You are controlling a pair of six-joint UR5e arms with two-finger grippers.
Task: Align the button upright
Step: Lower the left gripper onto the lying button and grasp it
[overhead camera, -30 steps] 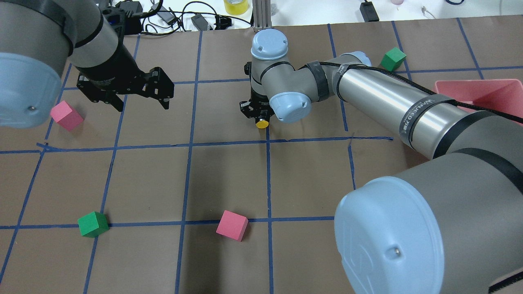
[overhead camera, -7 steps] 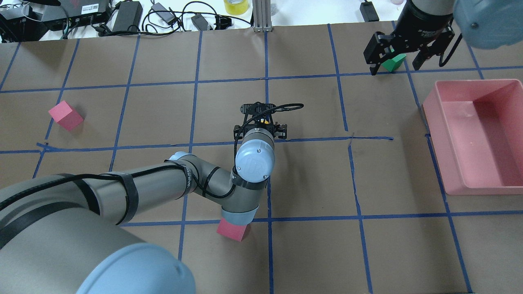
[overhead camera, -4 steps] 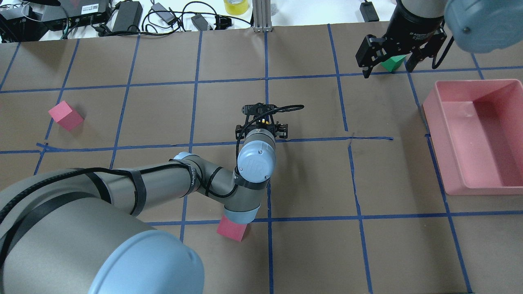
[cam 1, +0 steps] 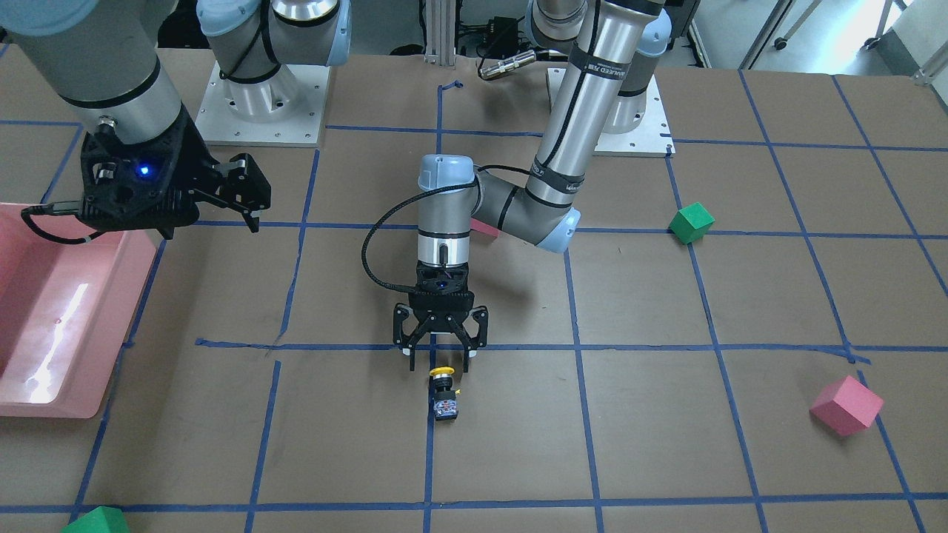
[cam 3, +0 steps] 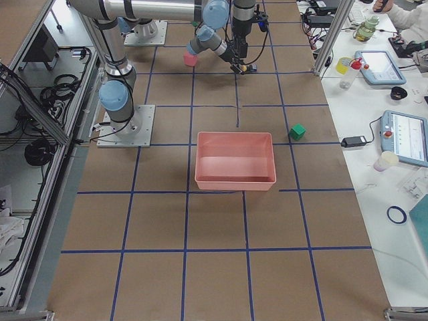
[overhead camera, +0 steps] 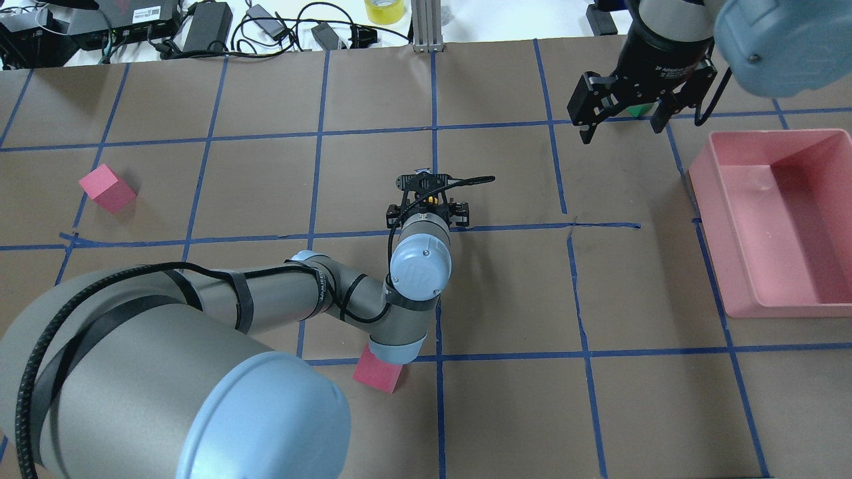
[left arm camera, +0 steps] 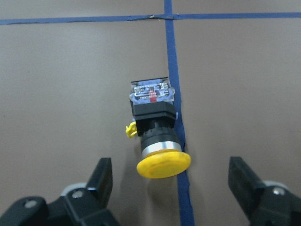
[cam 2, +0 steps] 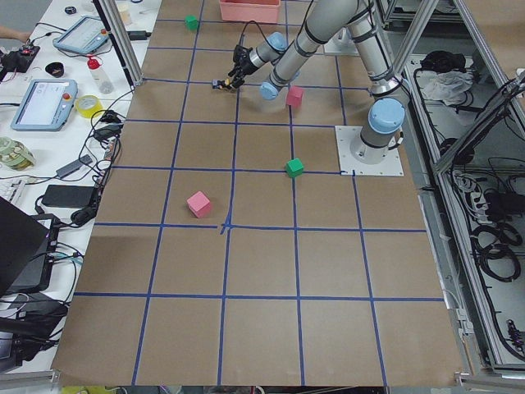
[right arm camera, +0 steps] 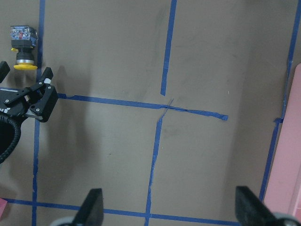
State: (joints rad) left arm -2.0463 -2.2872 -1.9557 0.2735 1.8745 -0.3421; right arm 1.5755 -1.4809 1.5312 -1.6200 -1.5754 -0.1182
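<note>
The left gripper grabs the yellow cap (cam 1: 441,370) next, and this leaves the button's contact block (cam 1: 445,408) free to stand.
The button (cam 1: 444,391) lies on its side on a blue tape line, yellow cap toward the robot and contact block away. It shows plainly in the left wrist view (left arm camera: 156,134) and the right wrist view (right arm camera: 23,47). In the overhead view only a yellow bit (overhead camera: 431,197) shows under the gripper. My left gripper (cam 1: 440,363) hangs open and empty just above the cap end, its fingers (left arm camera: 101,180) wide apart on either side and touching nothing. My right gripper (overhead camera: 622,131) is open and empty, raised at the far right.
A pink bin (overhead camera: 707,219) stands at the right. A green cube (overhead camera: 640,110) is partly hidden behind the right gripper. A pink cube (overhead camera: 377,375) lies under the left elbow, another pink cube (overhead camera: 106,188) at far left. A second green cube (cam 1: 690,222) lies beside the left arm.
Four seconds ago my right gripper was at the button and my left was far left; they have since swapped. Over the last second the left gripper drew back slightly and the right drifted left.
</note>
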